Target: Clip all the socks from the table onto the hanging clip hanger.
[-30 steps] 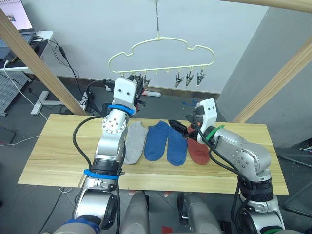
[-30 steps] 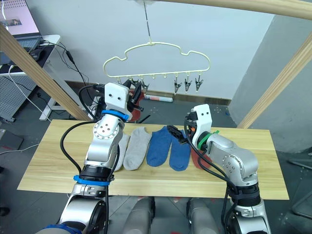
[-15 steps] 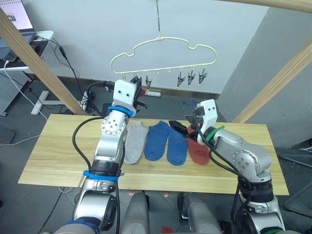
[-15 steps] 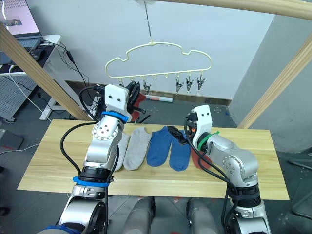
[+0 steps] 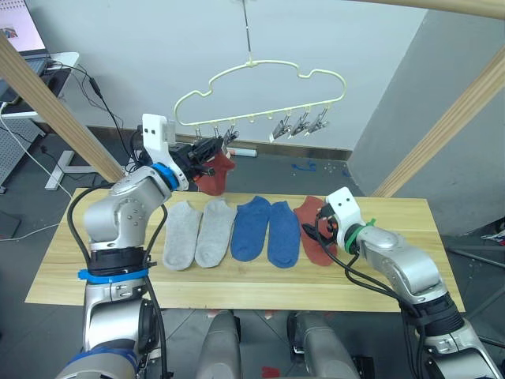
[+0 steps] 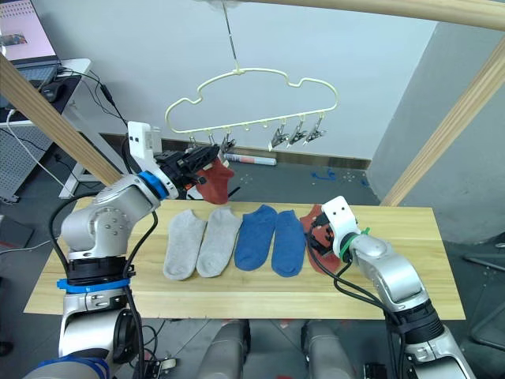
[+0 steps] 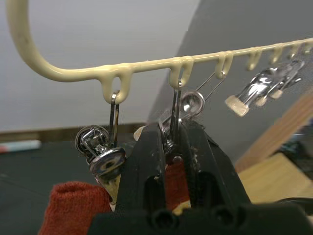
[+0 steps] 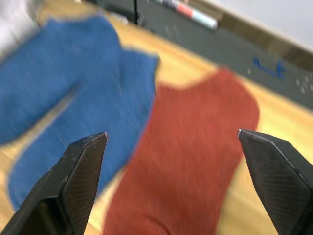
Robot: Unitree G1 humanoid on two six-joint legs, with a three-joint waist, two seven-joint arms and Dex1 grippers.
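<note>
My right gripper takes hold of the rust red sock by its middle point(image 8: 173, 159) next, which leaves the rust red sock's cuff point(image 8: 222, 90) free for a clip.
The pale-yellow clip hanger point(image 5: 260, 79) hangs tilted above the table point(image 5: 87, 264). My left gripper point(image 5: 207, 150) is up at its left clips, shut on one metal clip point(image 7: 171, 139). A rust red sock point(image 5: 215, 172) dangles just below those clips; which one holds it I cannot tell. Several socks lie in a row on the table: two grey socks point(image 5: 180, 234), two blue socks point(image 5: 267, 230) and a second rust red sock point(image 5: 309, 234). My right gripper point(image 8: 170, 133) is open, low over that red sock point(image 8: 190, 147).
Slanted wooden frame posts point(image 5: 59, 106) point(image 5: 446, 118) flank the table. Three more clips point(image 5: 298, 123) hang at the hanger's right end. A white desk with a laptop point(image 5: 20, 35) and cables on the floor lie behind at the left.
My left arm swung out to the left and its gripper closed on a clip. The hanger tilted. A red sock now hangs there. My right gripper dropped over the red sock on the table.
</note>
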